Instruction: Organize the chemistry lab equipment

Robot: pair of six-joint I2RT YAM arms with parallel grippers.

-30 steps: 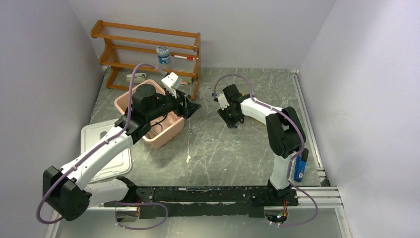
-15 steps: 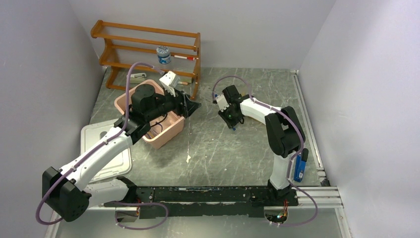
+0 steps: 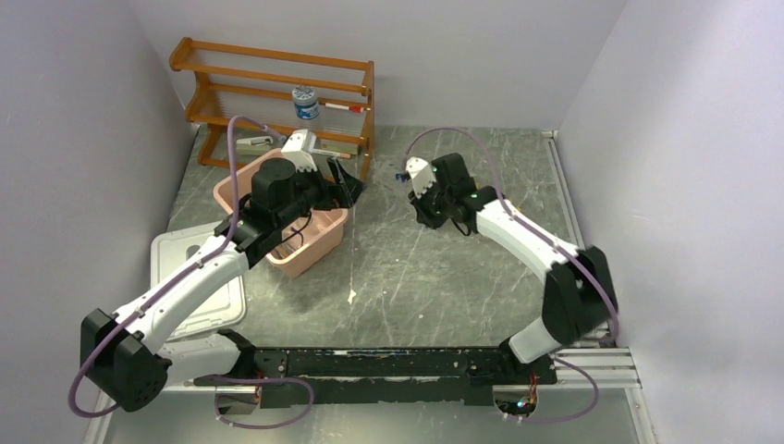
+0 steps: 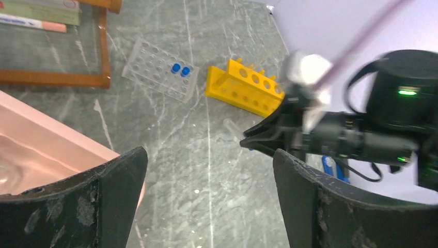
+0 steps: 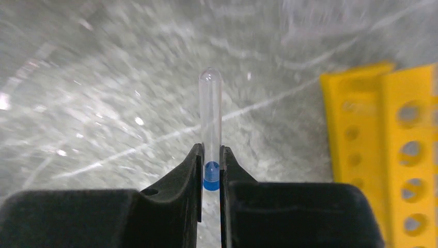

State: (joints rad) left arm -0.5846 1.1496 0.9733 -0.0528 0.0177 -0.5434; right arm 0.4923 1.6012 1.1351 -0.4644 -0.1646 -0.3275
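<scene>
The blue cap should stay free for handing over. My left gripper will grab the thin clear tube [image 5: 210, 113] by its clear rounded end [image 5: 210, 83] next.
My right gripper [image 5: 210, 155] is shut on a thin clear tube [image 5: 210, 113] at its blue cap, the tube pointing away above the grey table. The yellow holed rack [image 5: 392, 134] lies just right of it. In the top view the right gripper [image 3: 423, 215] is at mid-table. My left gripper [image 4: 209, 155] is open and empty, and sits between the pink bin and the shelf in the top view [image 3: 344, 182]. The left wrist view shows the yellow rack [image 4: 243, 88], a clear rack [image 4: 162, 70] holding two blue-capped tubes, and the right gripper [image 4: 268, 139].
A pink bin [image 3: 319, 242] stands under the left arm, with a white lid [image 3: 199, 287] at the left front. A wooden shelf [image 3: 277, 92] stands at the back left with a small jar [image 3: 304, 102] on it. Walls close in on three sides.
The right arm has swung its elbow out to the right and turned its gripper, still holding the tube. The left gripper has drawn back a little toward the shelf.
</scene>
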